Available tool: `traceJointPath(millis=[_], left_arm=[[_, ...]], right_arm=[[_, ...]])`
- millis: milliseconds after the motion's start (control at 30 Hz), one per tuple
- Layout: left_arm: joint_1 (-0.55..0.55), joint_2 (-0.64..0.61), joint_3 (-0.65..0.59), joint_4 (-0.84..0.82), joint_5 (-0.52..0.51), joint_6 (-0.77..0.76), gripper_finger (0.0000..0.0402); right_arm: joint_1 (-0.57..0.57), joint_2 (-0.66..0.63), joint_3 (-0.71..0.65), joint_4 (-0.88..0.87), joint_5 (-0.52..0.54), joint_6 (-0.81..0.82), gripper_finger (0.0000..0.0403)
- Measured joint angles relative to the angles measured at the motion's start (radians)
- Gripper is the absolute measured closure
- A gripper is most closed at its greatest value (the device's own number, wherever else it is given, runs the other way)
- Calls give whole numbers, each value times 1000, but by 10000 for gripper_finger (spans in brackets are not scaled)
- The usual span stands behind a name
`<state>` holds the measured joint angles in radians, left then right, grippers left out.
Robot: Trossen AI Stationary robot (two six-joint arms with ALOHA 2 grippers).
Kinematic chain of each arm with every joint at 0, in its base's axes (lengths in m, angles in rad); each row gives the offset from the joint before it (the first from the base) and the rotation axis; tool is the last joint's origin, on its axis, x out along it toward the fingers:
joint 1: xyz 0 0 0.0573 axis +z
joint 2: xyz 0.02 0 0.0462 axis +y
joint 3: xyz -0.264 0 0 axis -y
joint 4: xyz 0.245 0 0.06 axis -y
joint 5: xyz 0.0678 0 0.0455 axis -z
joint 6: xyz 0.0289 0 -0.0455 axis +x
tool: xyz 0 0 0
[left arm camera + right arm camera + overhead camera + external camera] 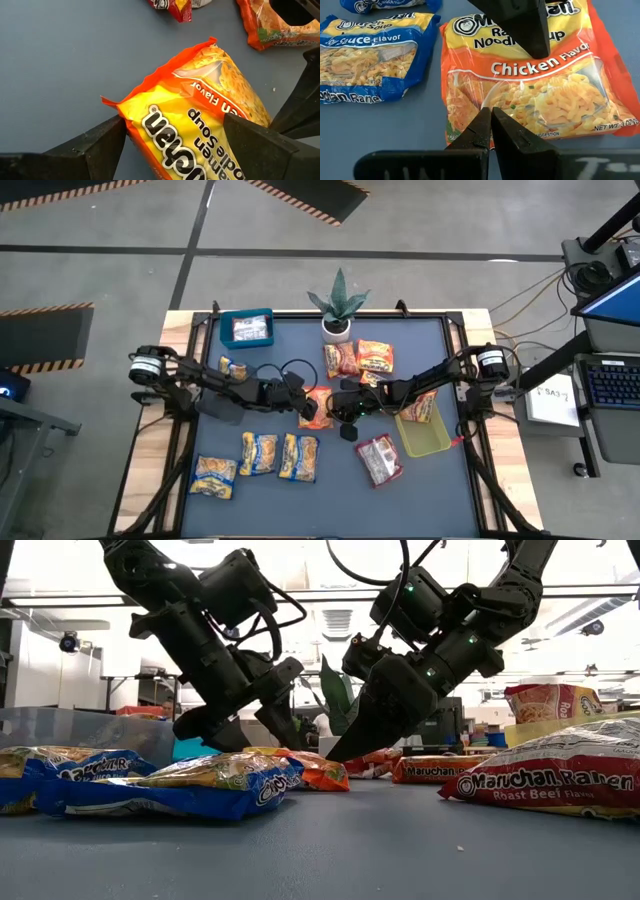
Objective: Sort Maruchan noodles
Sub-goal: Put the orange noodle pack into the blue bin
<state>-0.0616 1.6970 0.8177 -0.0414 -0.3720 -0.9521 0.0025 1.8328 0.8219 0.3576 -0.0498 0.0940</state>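
My left gripper grabs the orange chicken-flavour packet by the sides of its body next, to sort the Maruchan noodles.
An orange chicken-flavour noodle packet lies flat on the dark mat in the middle of the table, between both grippers. My left gripper comes from the table's left. It is open, one finger on each side of the packet's end. My right gripper comes from the right, slanting down. It is shut, and its tips are over the packet's clear window near its lower edge. Several more packets lie around: yellow-and-blue ones, a red-and-white one and orange ones. My left gripper straddles the orange packet across its width near one short end, slanting down from the table's left. I cannot tell whether its fingers touch the packet's edges. The packet lies on the mat. My right gripper has its shut fingertips on the packet's face beside the lower edge, slanting down from the table's right. Whether they pinch the film or only rest on it, I cannot tell. The packet lies flat on the mat.
A blue bin holding a packet stands at the far left corner of the mat. A yellow-green bin with an orange packet is at the right. A potted plant stands at the far edge. Bare mat lies toward the near edge.
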Motion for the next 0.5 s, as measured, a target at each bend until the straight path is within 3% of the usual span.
traceJointPath(millis=[233, 500], left_arm=[[-14, 0, 0, 1, -38, 0, 107], [-14, -2, -2, 2, -68, -5, 225]], right_arm=[[0, 0, 0, 1, 0, 0, 394], [0, -1, 1, 5, -1, 1, 394]])
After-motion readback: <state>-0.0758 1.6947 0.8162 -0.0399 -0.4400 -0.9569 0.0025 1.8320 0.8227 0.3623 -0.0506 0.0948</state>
